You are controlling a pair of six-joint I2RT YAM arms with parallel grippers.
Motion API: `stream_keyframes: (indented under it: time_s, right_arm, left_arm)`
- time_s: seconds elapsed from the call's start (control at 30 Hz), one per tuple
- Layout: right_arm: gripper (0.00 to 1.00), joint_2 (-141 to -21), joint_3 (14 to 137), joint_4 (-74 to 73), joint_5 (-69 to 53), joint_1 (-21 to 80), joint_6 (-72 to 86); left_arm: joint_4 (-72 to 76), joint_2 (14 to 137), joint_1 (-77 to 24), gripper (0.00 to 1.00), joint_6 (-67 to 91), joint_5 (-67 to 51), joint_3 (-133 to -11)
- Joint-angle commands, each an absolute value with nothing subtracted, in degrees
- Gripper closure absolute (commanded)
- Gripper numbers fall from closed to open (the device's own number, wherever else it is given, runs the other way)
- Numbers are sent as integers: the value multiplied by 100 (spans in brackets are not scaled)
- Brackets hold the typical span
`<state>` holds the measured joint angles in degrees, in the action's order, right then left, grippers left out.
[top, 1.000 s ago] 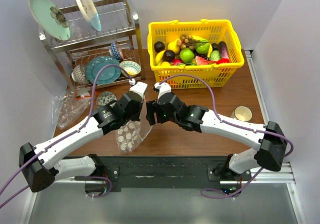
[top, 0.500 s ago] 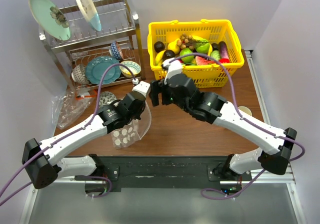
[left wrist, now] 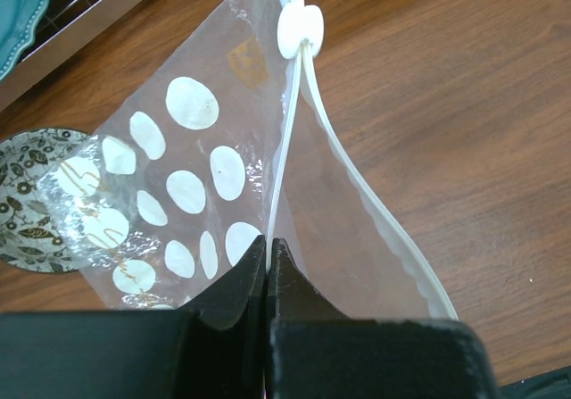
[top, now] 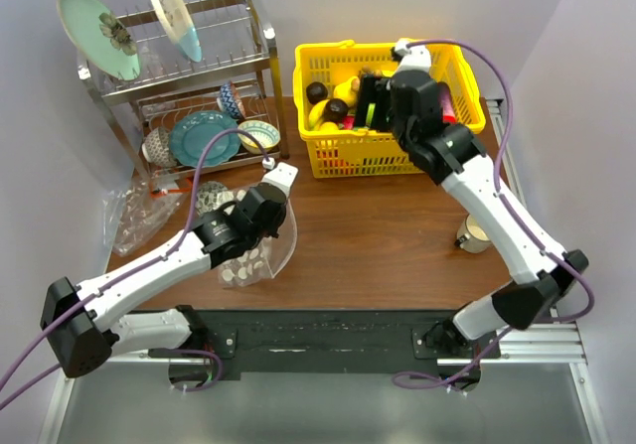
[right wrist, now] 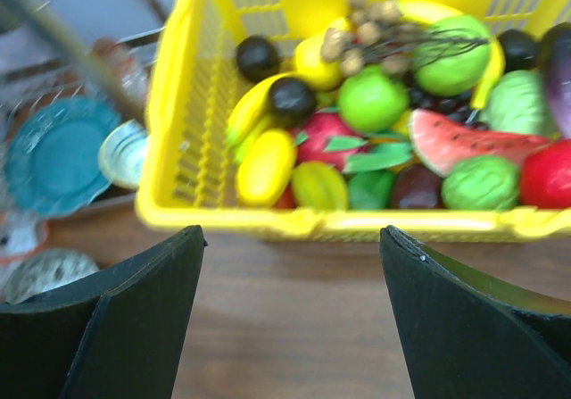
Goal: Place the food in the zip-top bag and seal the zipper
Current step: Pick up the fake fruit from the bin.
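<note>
My right gripper is to grab the tan-brown cluster (right wrist: 361,29) by its thin dark stems next, so that its round ends go into the zip-top bag first.
My left gripper (left wrist: 268,247) is shut on one zipper strip (left wrist: 287,140) of the zip-top bag (left wrist: 352,229), a clear pouch with white dots on one wall and a white slider (left wrist: 299,29). Its mouth gapes open over the table; it also shows in the top view (top: 260,257). My right gripper (right wrist: 290,238) is open and empty, hovering in front of the yellow basket (right wrist: 169,131). In the basket lie two green apples (right wrist: 372,100) (right wrist: 451,55), a red round fruit (right wrist: 546,174) and a tan-brown cluster (right wrist: 361,29). In the top view the right gripper (top: 376,101) hides most of the food.
The basket also holds bananas (right wrist: 250,104), a watermelon slice (right wrist: 464,136), dark fruits and an eggplant (right wrist: 560,69). A dish rack (top: 179,76) with plates and bowls stands back left. Crumpled clear plastic (top: 134,216) lies at the left edge. A cup (top: 479,230) stands at the right.
My right arm has swung away from the bag, up and right to the basket. The left gripper keeps its hold and the bag has stayed at about the same height.
</note>
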<state>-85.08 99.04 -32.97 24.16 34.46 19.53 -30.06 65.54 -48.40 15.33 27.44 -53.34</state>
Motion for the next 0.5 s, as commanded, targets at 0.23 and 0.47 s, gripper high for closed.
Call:
stream_keyframes:
  time_s: [0.23, 0.47]
  right_arm:
    - [18, -9746, 10537, -1961, 1618, 1864, 3312]
    - [18, -11133, 11240, -1319, 1573, 1240, 4165]
  left_arm:
    - [-2523, 6284, -4852, 100, 1310, 2698, -5063]
    - [-2461, 6249, -4851, 100, 1292, 2663, -5001]
